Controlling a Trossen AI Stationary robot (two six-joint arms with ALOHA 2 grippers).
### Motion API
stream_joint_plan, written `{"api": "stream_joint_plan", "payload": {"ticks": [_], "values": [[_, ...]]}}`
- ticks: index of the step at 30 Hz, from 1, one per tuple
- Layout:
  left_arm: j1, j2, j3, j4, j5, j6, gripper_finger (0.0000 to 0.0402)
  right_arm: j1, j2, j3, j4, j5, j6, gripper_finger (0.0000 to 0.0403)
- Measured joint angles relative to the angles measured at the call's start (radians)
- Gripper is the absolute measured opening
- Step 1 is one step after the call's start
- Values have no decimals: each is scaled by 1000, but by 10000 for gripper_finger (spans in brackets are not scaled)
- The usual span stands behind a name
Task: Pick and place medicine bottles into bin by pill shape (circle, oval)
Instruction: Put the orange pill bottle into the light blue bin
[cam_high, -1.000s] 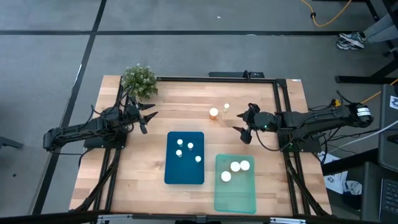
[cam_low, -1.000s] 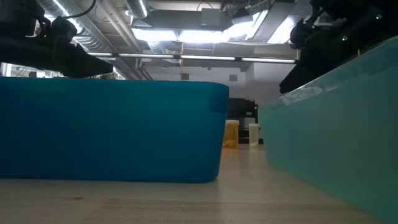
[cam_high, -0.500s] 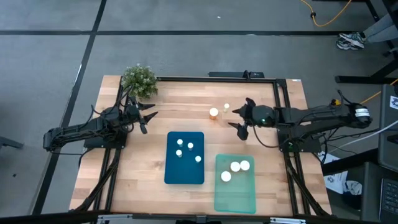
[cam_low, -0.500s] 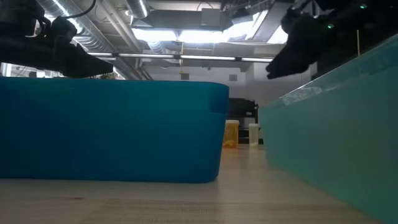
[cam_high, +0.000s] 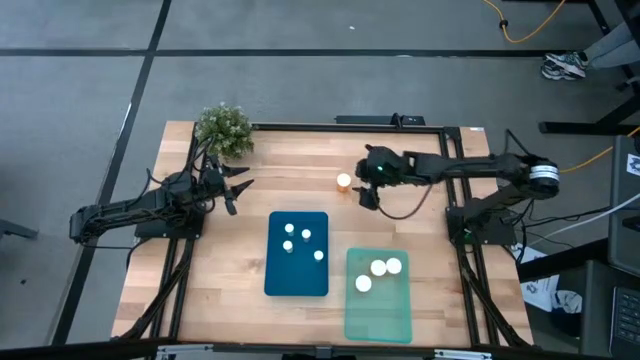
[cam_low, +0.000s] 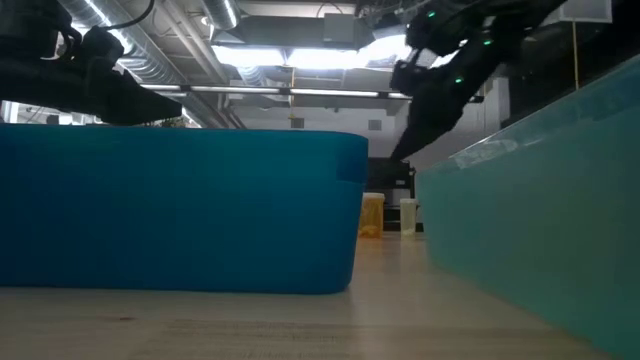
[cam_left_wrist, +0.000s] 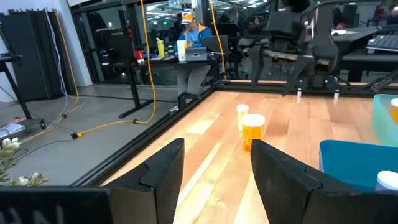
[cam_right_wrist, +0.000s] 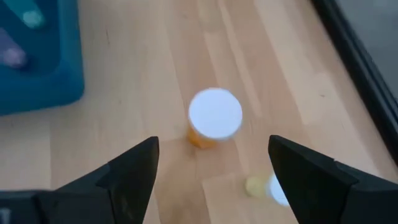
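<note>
My right gripper will next pinch the orange bottle by its white cap (cam_high: 343, 180), so that I can sort the bottle into the teal bin (cam_high: 378, 318).
An orange medicine bottle (cam_right_wrist: 214, 118) with a white cap stands upright on the wood table, at the far middle (cam_high: 344, 181). A smaller pale bottle (cam_right_wrist: 267, 186) stands just beside it. My right gripper (cam_high: 361, 186) hovers open above and just right of the orange bottle, slanting down; in its wrist view the bottle lies ahead between the fingers (cam_right_wrist: 134, 168), untouched. My left gripper (cam_high: 238, 186) waits open at the table's left. The blue bin (cam_high: 297, 282) holds several white-capped bottles; the teal bin (cam_high: 378, 318) holds three.
A small green potted plant (cam_high: 224, 128) stands at the far left corner, behind my left gripper. The two bins sit side by side at the near middle. Bare wood lies between the bins and the two standing bottles. Black rails (cam_high: 455, 190) run along the table's sides.
My right gripper has swung toward the table's left and a little toward the far edge, reaching out over the orange bottle and rolling somewhat. Its fingers have stayed apart. The bottles have not moved.
</note>
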Motion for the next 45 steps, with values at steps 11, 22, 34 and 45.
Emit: {"api": "stream_joint_plan", "payload": {"ticks": [11,22,34,45], "values": [[0,0,0,0,0,0,177,-18,202,134,-147,-8,-107,290],[0,0,0,0,0,0,177,-18,319,137,1,9,-119,288],[0,0,0,0,0,0,177,-43,353,137,118,10,-61,288],[0,0,0,0,0,0,177,-43,366,137,151,8,-40,288]]}}
